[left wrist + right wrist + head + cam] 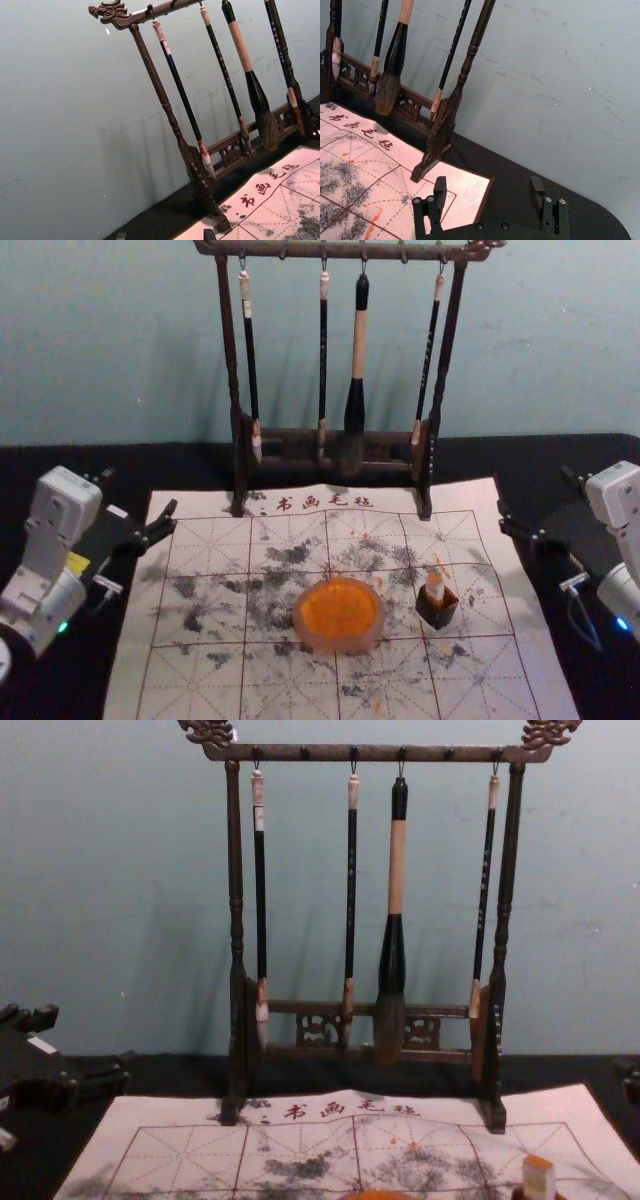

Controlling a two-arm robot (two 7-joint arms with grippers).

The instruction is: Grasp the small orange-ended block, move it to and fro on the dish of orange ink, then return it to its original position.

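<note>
I need to rub the small block on the dish of orange ink point(380, 1195), so my right gripper needs to grab the small block's point(539, 1180) pale sides next.
The small pale block point(434, 587) stands upright in a dark square holder point(437, 613), right of the round dish of orange ink point(340, 610). In the chest view, the block point(539, 1180) shows an orange top, and the dish's orange ink point(380, 1196) peeks over the bottom edge. My left gripper point(140, 494) is open beside the mat's left edge; its fingertips barely enter the left wrist view point(165, 235). My right gripper point(536, 492) is open off the mat's right edge; the right wrist view shows that gripper point(488, 185) with nothing between its fingers.
A dark wooden rack point(345, 434) with several hanging brushes stands at the mat's far side, before the wall. The ink-stained white mat point(200, 680) lies on a black table point(50, 465). The large brush point(396, 870) hangs right of the rack's middle.
</note>
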